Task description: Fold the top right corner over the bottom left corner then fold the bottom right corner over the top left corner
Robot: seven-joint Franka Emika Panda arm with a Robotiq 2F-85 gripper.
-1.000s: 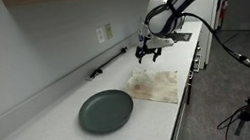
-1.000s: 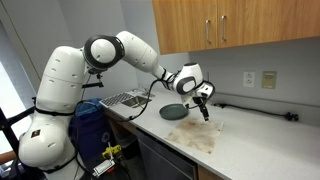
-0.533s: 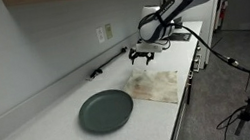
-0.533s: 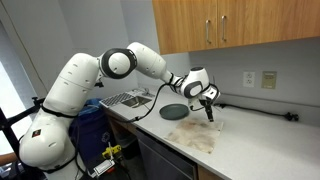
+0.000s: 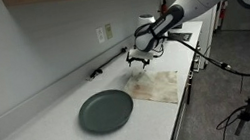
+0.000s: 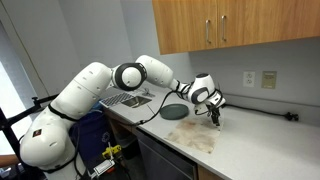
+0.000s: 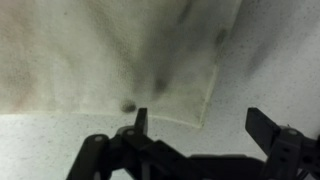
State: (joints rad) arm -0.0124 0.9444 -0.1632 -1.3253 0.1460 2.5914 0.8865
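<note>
The gripper grabs the stained beige cloth (image 5: 158,83) by its far corner next. It then folds that corner over the opposite one.
A stained beige cloth (image 5: 158,83) lies flat on the white counter, also seen in the other exterior view (image 6: 197,137). My gripper (image 5: 138,63) hangs low over the cloth's far corner (image 6: 215,117), jaws open and empty. In the wrist view the cloth (image 7: 110,55) fills the upper left. Its corner (image 7: 203,118) lies between my two fingertips, and my gripper (image 7: 200,122) is just above the counter there.
A dark green plate (image 5: 105,111) sits on the counter beside the cloth, also in the other exterior view (image 6: 173,111). A black cord (image 5: 109,63) lies along the wall. A wall outlet (image 5: 105,32) is behind. The counter edge (image 5: 179,122) runs close to the cloth.
My gripper has moved across and down toward the cloth's far corner near the wall, staying open. The cloth and plate have not moved.
</note>
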